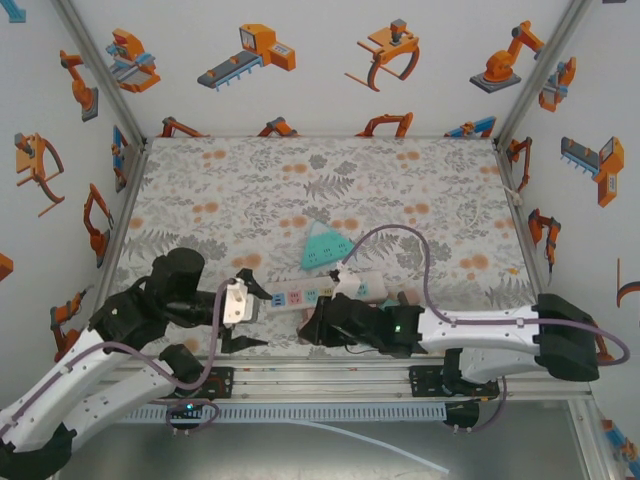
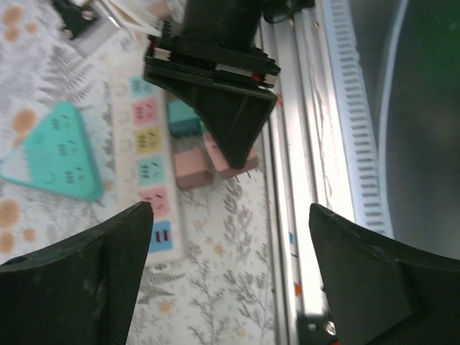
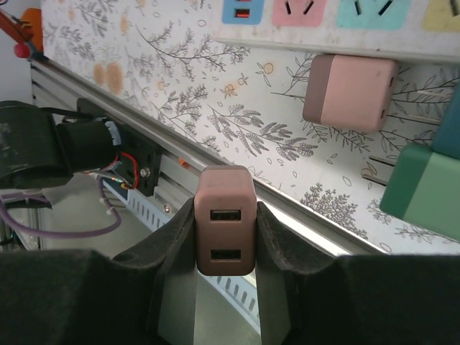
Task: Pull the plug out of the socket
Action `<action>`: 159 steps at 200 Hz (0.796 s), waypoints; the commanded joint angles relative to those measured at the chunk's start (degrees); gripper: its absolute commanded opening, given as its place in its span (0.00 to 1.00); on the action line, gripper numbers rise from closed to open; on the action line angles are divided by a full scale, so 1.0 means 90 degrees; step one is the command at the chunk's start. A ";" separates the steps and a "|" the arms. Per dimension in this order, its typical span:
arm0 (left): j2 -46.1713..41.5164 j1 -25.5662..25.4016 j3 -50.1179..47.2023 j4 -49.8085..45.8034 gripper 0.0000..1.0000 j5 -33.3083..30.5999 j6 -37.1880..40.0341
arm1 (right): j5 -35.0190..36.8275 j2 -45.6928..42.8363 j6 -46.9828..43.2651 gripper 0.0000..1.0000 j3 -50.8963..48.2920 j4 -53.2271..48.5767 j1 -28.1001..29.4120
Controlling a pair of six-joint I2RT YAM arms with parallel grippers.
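Observation:
The dusty-pink plug [image 3: 225, 219] hangs above the front edge of the table. My right gripper needs to keep holding it and lower it about 7 cm first, because opening now would drop it by the front bar.
The socket is a white power strip [image 1: 300, 295] with coloured outlets, lying near the table's front edge; it also runs along the top of the right wrist view [image 3: 338, 21] and the left of the left wrist view [image 2: 147, 165]. My right gripper [image 3: 225, 237] is shut on a dusty-pink plug [image 3: 225, 219] with two USB ports, held clear of the strip over the table between the strip and the front rail. From above, that gripper [image 1: 314, 325] sits just in front of the strip. My left gripper [image 2: 230, 280] is open wide with nothing between its fingers [image 2: 79, 287], at the strip's left end [image 1: 255, 312].
A pink plug [image 2: 190, 169] [image 2: 230, 162] and a teal one [image 2: 183, 118] lie loose beside the strip. A teal triangular socket block [image 1: 323, 247] sits behind it. The aluminium front rail [image 2: 287, 180] borders the table. A purple cable [image 1: 425, 262] loops from the right arm.

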 commanded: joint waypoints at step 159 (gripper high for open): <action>0.0990 -0.0225 -0.0146 -0.0596 0.97 -0.0898 0.0960 | 0.0610 0.1691 0.1276 0.41 -0.0038 0.0296 0.0082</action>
